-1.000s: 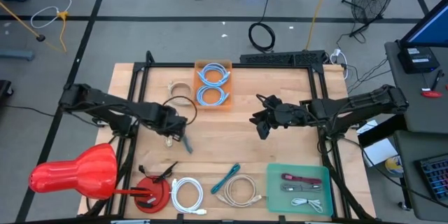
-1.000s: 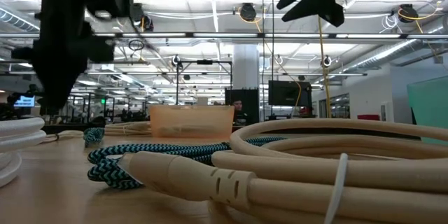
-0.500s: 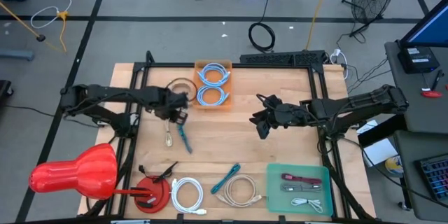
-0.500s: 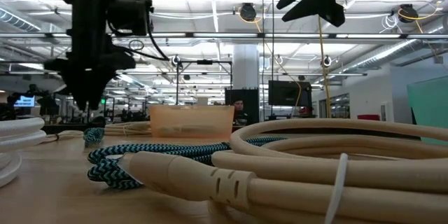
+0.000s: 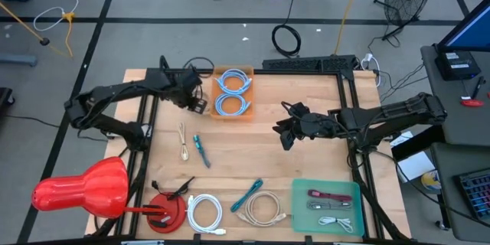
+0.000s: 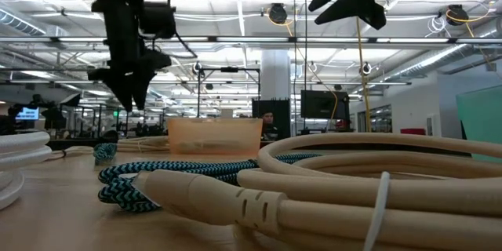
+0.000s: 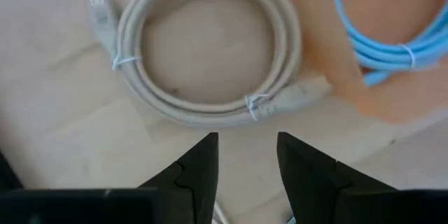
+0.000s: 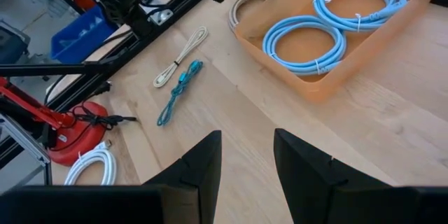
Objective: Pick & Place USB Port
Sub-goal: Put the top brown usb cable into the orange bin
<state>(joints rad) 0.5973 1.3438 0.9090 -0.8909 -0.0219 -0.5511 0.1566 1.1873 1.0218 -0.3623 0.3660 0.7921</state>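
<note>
I should put the coiled cable in the orange tray, so next my left gripper should first grab the looped parts of the coiled beige cable (image 5: 184, 142).
My left gripper (image 5: 199, 103) hangs open over the far left of the table, fingers pointing down, nothing between them (image 7: 246, 136). Just beyond its tips a coiled beige cable (image 7: 203, 115) lies flat on the wood beside the orange tray (image 7: 336, 63), which holds two light-blue cable coils (image 5: 232, 83). Nearer the front, a thin beige cable (image 5: 184, 142) and a teal cable (image 5: 200, 151) lie side by side on the table. My right gripper (image 5: 285, 136) waits open in the air at mid-table, right of the tray. I cannot tell which piece is the USB port.
Along the near edge lie a white coil (image 5: 204, 210), a teal braided cable (image 5: 247, 195) and a thick beige coil (image 5: 262, 208). A green tray (image 5: 325, 203) holds small cables. A red clamp base (image 5: 167, 210) and a red shape (image 5: 84, 191) sit at the near left.
My left gripper has swung from above the thin beige and teal cables toward the far edge, rising a little, and now stands beside the orange tray over the beige coil. The two cables lie on the table where it was.
</note>
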